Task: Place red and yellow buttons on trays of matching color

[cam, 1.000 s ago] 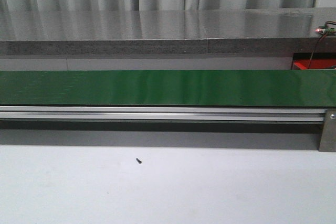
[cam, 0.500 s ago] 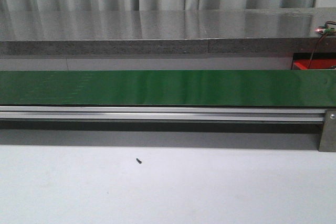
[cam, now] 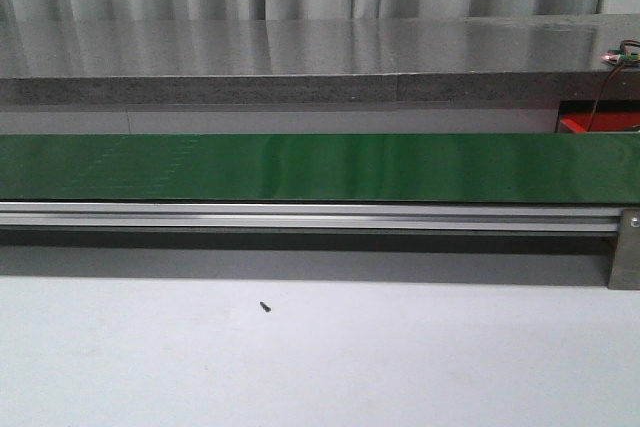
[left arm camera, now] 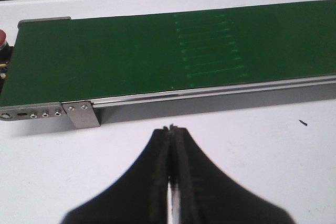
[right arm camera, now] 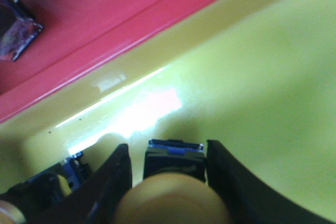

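Note:
The yellow button's base is over the bottom of the yellow tray, so my right gripper opens next.
In the right wrist view my right gripper (right arm camera: 168, 153) is shut on a yellow button (right arm camera: 173, 195). Its round cap fills the space between the fingers and its dark base points at the floor of the yellow tray (right arm camera: 262, 77). A second button (right arm camera: 63, 179) lies in the yellow tray beside my left finger. The red tray (right arm camera: 105, 3) adjoins the yellow one and holds a dark button base (right arm camera: 16, 24). My left gripper (left arm camera: 173, 129) is shut and empty over the white table, in front of the green conveyor belt (left arm camera: 131, 51). Neither gripper shows in the front view.
The belt (cam: 300, 167) runs across the front view on an aluminium rail (cam: 300, 215), with nothing on it. A small dark speck (cam: 265, 306) lies on the white table. A red part (cam: 595, 124) shows at the far right. A red knob (left arm camera: 2, 38) sits at the belt's end.

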Action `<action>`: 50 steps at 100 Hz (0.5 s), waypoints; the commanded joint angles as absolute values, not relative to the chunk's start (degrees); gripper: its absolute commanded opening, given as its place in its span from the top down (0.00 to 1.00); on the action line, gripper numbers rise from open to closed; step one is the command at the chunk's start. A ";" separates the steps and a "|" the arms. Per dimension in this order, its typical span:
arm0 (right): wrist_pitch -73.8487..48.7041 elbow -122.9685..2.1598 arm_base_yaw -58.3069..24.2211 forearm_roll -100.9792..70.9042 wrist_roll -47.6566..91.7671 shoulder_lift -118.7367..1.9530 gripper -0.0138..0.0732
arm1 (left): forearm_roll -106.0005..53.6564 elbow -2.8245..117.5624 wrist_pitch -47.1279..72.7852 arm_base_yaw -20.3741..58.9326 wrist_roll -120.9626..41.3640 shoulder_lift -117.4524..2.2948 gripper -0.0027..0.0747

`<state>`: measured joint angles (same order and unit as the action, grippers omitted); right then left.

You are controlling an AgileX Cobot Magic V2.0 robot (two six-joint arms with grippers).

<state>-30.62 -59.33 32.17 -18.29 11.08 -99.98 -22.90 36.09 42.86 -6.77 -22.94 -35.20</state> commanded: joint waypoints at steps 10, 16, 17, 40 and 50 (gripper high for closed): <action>-28.60 -60.56 32.45 -19.35 11.25 -98.11 0.50 | -24.62 37.74 39.44 -6.44 -23.12 -35.23 0.99; -28.80 -60.56 32.45 -19.35 11.25 -98.11 0.42 | -24.62 37.74 39.44 -6.44 -23.12 -35.23 0.99; -28.87 -60.56 32.45 -19.35 11.25 -98.11 0.40 | -24.62 37.74 39.44 -6.44 -23.12 -35.23 0.99; -29.50 -60.56 32.45 -19.35 11.25 -98.00 0.15 | -24.62 37.74 39.44 -6.44 -23.12 -35.23 0.99; -29.55 -60.56 32.41 -19.35 11.25 -97.10 0.16 | -24.62 37.74 39.44 -6.44 -23.12 -35.23 0.99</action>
